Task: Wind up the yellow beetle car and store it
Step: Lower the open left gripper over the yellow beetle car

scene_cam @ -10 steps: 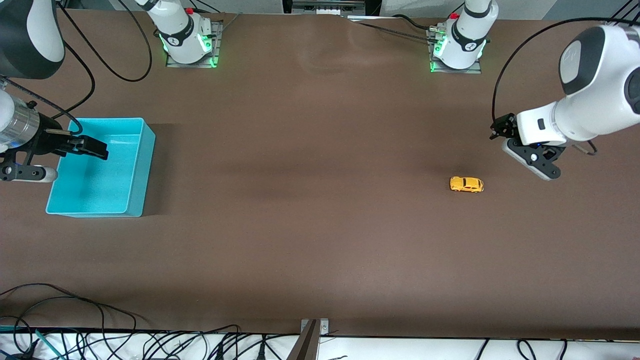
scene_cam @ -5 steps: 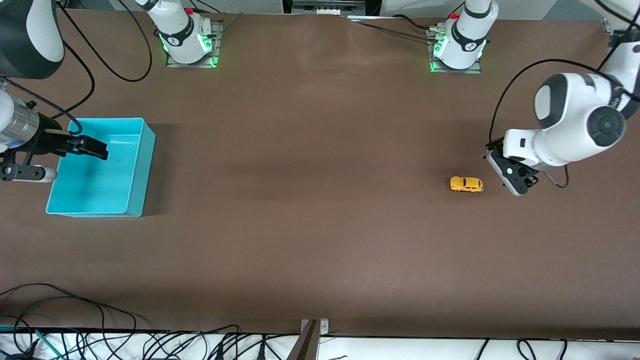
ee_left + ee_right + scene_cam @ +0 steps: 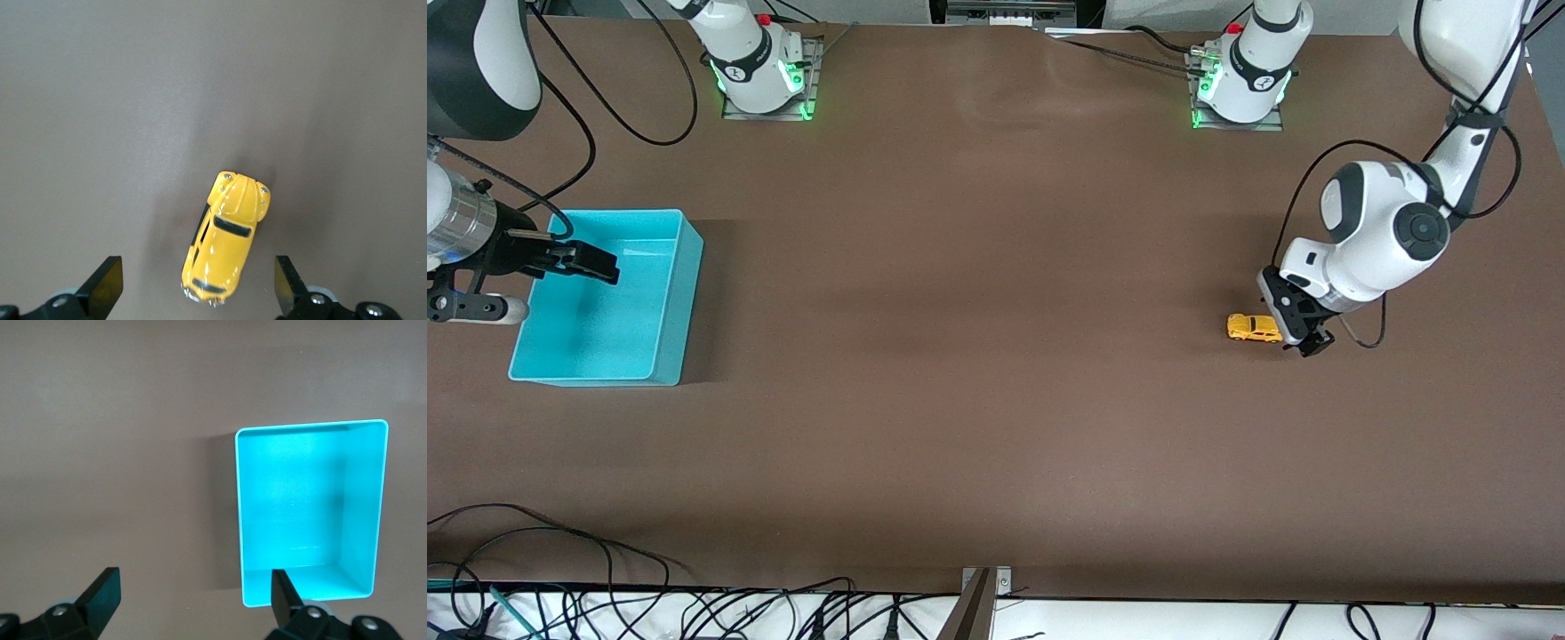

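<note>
My left gripper needs to come down before it closes on the car, as my fingertips are above the yellow beetle car's roof [image 3: 1251, 324].
The yellow beetle car [image 3: 1254, 328] stands on its wheels on the brown table, toward the left arm's end. My left gripper [image 3: 1296, 332] hangs over the car's end and is open. In the left wrist view the yellow beetle car [image 3: 227, 237] lies between the two dark fingertips [image 3: 107, 285], with a wide gap on each side and nothing touching. My right gripper [image 3: 596, 263] waits open and empty over the edge of the teal bin [image 3: 683, 293]. In the right wrist view the right gripper [image 3: 193, 595] is mostly over bare table beside the teal bin [image 3: 360, 513].
The teal bin has nothing in it and stands toward the right arm's end. Both arm bases [image 3: 760, 67] stand along the table edge farthest from the front camera. Loose black cables [image 3: 605, 596] lie along the nearest edge.
The left arm has swung in and come down from the table's end until its gripper is over the car. The car, the bin and the right arm have not moved.
</note>
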{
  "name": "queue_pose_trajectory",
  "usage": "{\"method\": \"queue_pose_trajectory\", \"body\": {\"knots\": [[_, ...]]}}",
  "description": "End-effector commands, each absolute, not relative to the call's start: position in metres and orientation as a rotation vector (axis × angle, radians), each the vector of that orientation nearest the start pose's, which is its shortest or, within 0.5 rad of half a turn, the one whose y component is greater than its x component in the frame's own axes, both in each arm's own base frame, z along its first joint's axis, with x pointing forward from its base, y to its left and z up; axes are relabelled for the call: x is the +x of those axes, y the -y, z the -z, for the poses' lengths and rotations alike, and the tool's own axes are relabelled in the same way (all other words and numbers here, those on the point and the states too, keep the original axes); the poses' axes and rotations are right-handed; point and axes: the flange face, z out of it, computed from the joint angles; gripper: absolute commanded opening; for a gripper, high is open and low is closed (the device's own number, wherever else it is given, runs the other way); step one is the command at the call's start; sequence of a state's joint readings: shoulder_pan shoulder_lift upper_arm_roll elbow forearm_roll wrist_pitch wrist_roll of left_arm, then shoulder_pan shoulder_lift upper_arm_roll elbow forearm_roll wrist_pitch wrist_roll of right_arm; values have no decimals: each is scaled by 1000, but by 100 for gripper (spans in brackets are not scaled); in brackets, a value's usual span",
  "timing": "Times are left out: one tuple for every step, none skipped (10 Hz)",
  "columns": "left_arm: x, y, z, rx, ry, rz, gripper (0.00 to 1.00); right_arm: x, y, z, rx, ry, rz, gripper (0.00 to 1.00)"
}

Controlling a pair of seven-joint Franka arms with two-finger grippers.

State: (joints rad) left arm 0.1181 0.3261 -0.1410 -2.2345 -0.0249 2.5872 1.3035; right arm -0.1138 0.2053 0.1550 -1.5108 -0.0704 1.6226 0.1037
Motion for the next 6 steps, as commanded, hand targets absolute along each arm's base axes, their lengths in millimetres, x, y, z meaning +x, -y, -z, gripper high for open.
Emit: {"method": "queue_pose_trajectory", "body": {"knots": [[539,14,-202,-2348,-2095,127,100,616,-8,-541,-3160,-93,-151,100],[536,9,-191,-2290,-2152,132,100,616,-8,-542,-3160,-94,-149,100],[530,3,-184,-2272,-2149,154,100,616,-8,-542,-3160,-91,-149,100],[526,6,-180,-2256,-2155,165,100,616,-8,-542,-3160,-91,-147,100],[526,9,-179,-2244,-2164,168,100,616,-8,-541,-3158,-94,-151,100],[526,10,-180,-2229,-2178,166,91,616,-8,-542,-3159,-94,-149,100]]}}
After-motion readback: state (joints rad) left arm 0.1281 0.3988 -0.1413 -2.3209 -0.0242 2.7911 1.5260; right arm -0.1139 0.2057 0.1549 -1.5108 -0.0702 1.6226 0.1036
